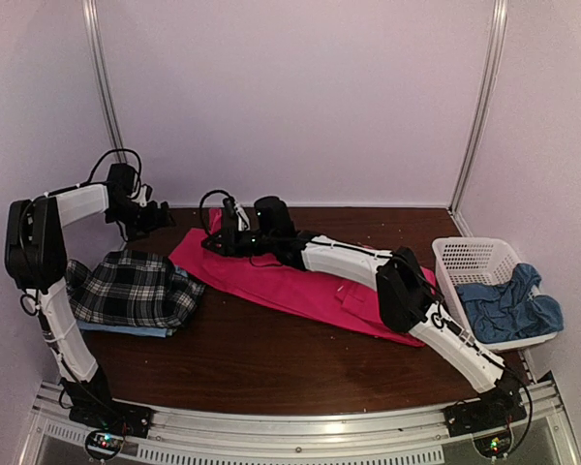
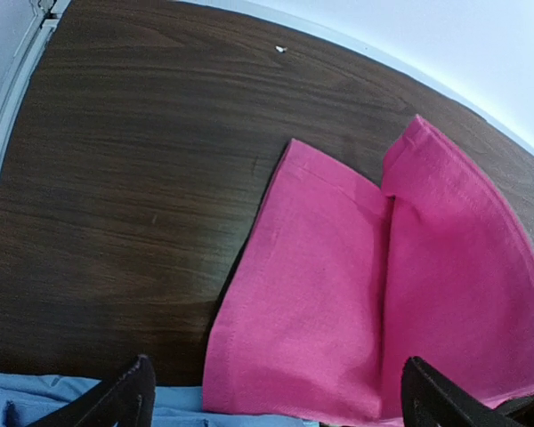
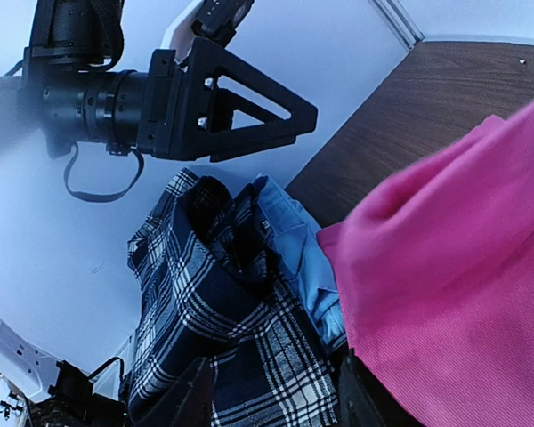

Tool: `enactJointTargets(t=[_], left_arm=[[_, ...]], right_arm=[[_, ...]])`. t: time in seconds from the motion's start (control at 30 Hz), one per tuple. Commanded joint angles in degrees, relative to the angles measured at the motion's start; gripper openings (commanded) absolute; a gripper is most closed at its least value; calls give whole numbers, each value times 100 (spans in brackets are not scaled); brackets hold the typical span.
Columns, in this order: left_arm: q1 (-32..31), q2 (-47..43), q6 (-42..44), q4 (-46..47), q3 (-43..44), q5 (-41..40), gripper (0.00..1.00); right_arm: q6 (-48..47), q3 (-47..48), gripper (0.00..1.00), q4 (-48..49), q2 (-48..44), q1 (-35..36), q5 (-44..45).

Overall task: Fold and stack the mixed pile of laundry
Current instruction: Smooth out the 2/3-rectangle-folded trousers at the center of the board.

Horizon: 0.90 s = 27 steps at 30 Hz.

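My left gripper should next grab the hot-pink trousers (image 1: 290, 281) at the end edge nearest the plaid shirt, so that it can straighten them for folding.
The hot-pink trousers (image 1: 290, 281) lie spread across the middle of the table. The black-and-white plaid shirt (image 1: 131, 289) lies folded at the left on the light blue shirt (image 1: 140, 330). The duller blue cloth (image 1: 508, 305) sits in the basket. My left gripper (image 1: 157, 215) hovers open above the trousers' far left end (image 2: 374, 294), and the light blue shirt (image 2: 62, 400) shows at the bottom of its view. My right gripper (image 1: 223, 237) is open at the trousers' left end. Its right finger (image 3: 360, 396) is against the pink cloth (image 3: 454, 285), facing the plaid shirt (image 3: 205, 302).
A white lattice basket (image 1: 465, 257) stands at the right edge of the table. The back wall and side frame posts close in the table. The left gripper (image 3: 285, 111) hangs above the plaid shirt in the right wrist view. Bare dark wood (image 1: 271, 358) lies in front of the trousers.
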Motion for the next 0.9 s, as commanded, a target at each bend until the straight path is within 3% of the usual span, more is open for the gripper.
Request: enactJointTargets(t=[0.0, 0.07, 0.2, 0.3, 0.4, 0.53, 0.6, 0.7, 0.87], left_arm=[[32, -163, 21, 412, 290, 179, 98], [32, -114, -72, 655, 314, 378, 98], [36, 144, -100, 773, 624, 740, 98], [28, 337, -10, 721, 883, 704, 98], [30, 831, 250, 51, 1479, 376, 97], [23, 1667, 786, -689, 2199, 580, 94], [-2, 1971, 981, -988, 2540, 238, 93], [-42, 2444, 1249, -1511, 3145, -207, 93], [-367, 2946, 1717, -1951, 3444, -681, 94]], right_arm=[[-165, -245, 56, 270, -157, -106, -402], [-321, -307, 66, 195, -247, -107, -494], [-601, -498, 68, -314, -612, -254, -471], [-591, -1613, 66, -266, -1361, -519, -422], [-948, -2788, 60, -582, -2207, -772, -321], [-2044, -3402, 55, -2330, -2921, -811, 0], [-2402, -3634, 53, -2956, -3107, -811, 102], [-2647, -3986, 50, -3530, -3358, -813, 504], [-2587, -4650, 48, -3928, -3794, -892, 1032]])
